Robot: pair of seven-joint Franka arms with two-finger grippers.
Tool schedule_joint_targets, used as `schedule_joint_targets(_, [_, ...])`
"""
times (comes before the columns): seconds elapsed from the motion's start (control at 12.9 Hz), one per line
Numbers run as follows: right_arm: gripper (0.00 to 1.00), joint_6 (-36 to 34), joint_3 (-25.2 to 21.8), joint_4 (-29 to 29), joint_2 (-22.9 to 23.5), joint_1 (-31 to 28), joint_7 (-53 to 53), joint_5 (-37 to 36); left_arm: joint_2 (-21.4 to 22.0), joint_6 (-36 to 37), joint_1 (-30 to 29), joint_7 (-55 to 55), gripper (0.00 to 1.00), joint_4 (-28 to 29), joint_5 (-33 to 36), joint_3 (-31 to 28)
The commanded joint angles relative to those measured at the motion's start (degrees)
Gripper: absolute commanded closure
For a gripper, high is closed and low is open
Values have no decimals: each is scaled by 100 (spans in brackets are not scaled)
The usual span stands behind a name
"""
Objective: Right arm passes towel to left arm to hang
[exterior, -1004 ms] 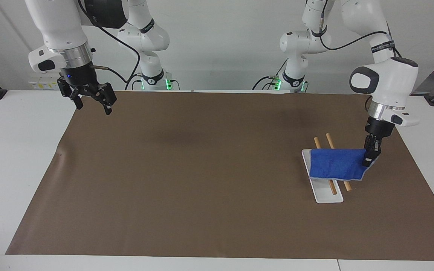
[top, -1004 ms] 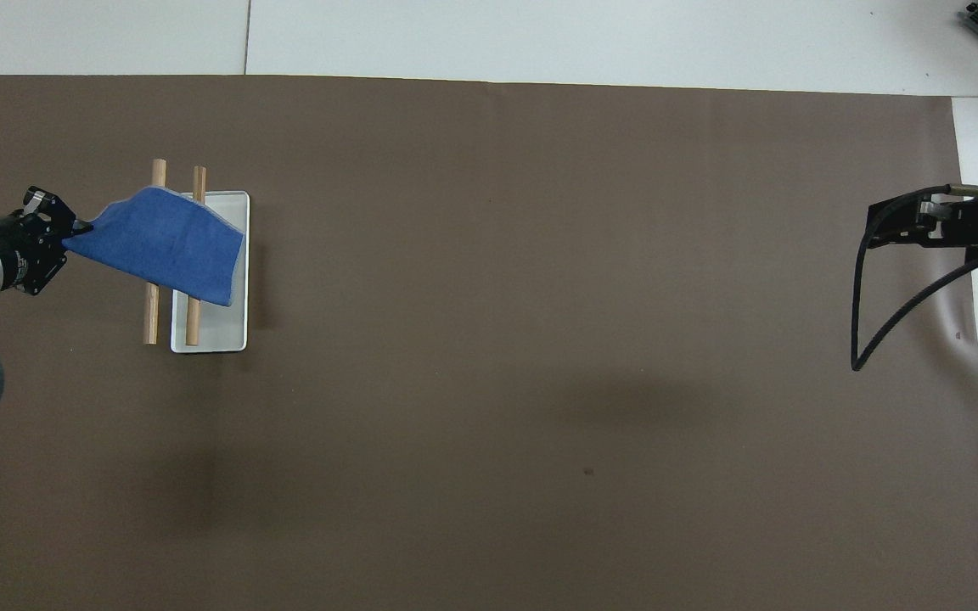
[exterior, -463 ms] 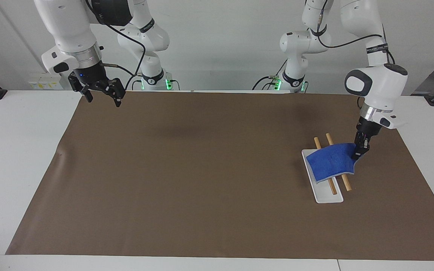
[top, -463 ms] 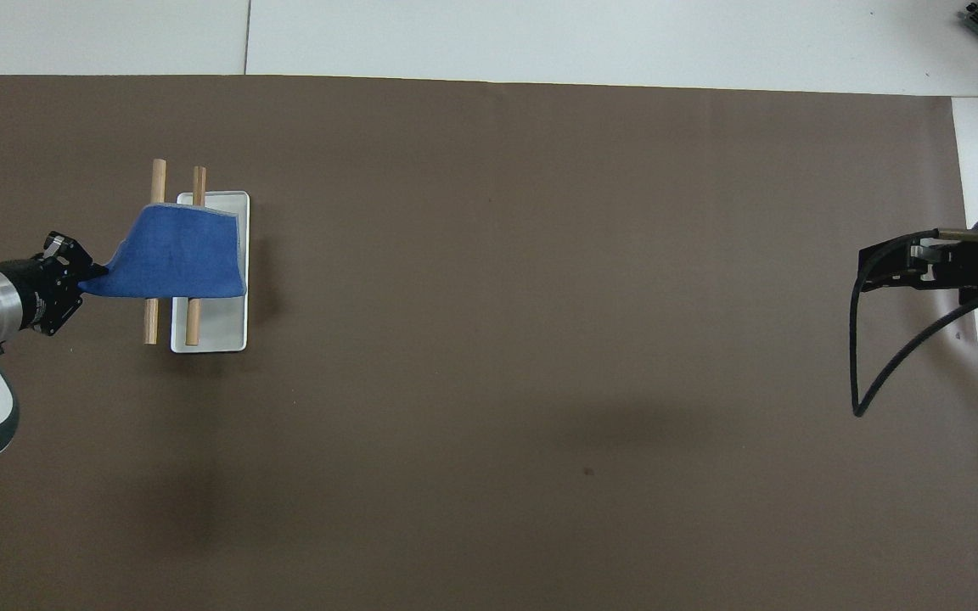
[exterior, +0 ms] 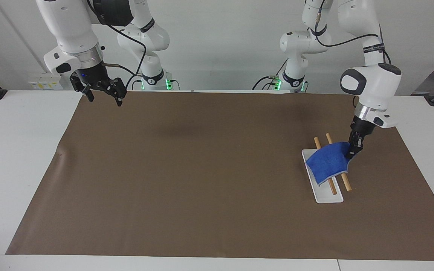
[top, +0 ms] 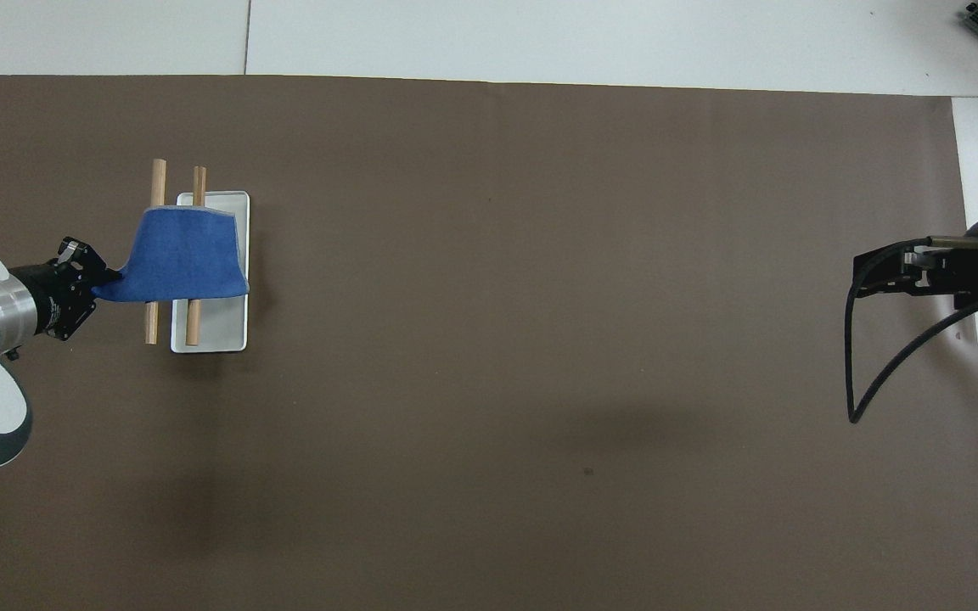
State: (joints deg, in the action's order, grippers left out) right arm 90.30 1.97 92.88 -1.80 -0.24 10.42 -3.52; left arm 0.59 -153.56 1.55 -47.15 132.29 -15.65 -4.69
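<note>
My left gripper releases the towel next, since the blue towel point(top: 185, 255) lies draped over both wooden rods in the overhead view and would hang there.
The blue towel point(exterior: 328, 162) is draped across two wooden rods point(exterior: 317, 142) that lie over a white tray point(exterior: 329, 198) toward the left arm's end of the table. My left gripper point(exterior: 351, 153) is shut on the towel's corner, low over the mat beside the rods. In the overhead view the towel point(top: 185, 255) stretches from the left gripper point(top: 98, 278) over the rods point(top: 158, 176) and the tray point(top: 210, 337). My right gripper point(exterior: 104, 100), with its blue light, is open and empty, up in the air over the middle of the mat's edge at the right arm's end; it also shows in the overhead view point(top: 877, 273).
A brown mat point(exterior: 202, 169) covers most of the white table point(exterior: 17, 150). A black cable point(top: 852, 365) loops down from the right wrist.
The left gripper has pulled the towel's corner back toward the robots and lower, so the towel now curves over the rods. The right gripper has shifted a little sideways, toward the left arm.
</note>
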Motion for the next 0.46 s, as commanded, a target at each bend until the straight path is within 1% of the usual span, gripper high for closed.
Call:
schedule_joint_targets(0.0, [0, 57, -275, 169, -154, 207, -163, 114, 134, -157, 91, 39, 100, 166, -105, -41])
schedule_joint_targets(0.08, [0, 66, -485, 169, -145, 400, -163, 167, 134, -148, 91, 83, 100, 157, -105, -50])
schedule_joint_targets(0.15, [0, 75, -557, 169, -128, 428, -163, 254, 126, -131, 74, 83, 91, 140, -105, -59])
schedule_joint_targets(0.23, [0, 75, -558, 169, -119, 393, -172, 273, 126, -105, 56, 83, 76, 122, -105, -67])
schedule_joint_targets(0.31, [0, 75, -558, 160, -110, 393, -163, 273, 117, -96, 39, 83, 51, 113, -105, -76])
schedule_joint_targets(0.39, [0, 75, -558, 151, -101, 393, -163, 273, 108, -95, 30, 83, 33, 87, -105, -85])
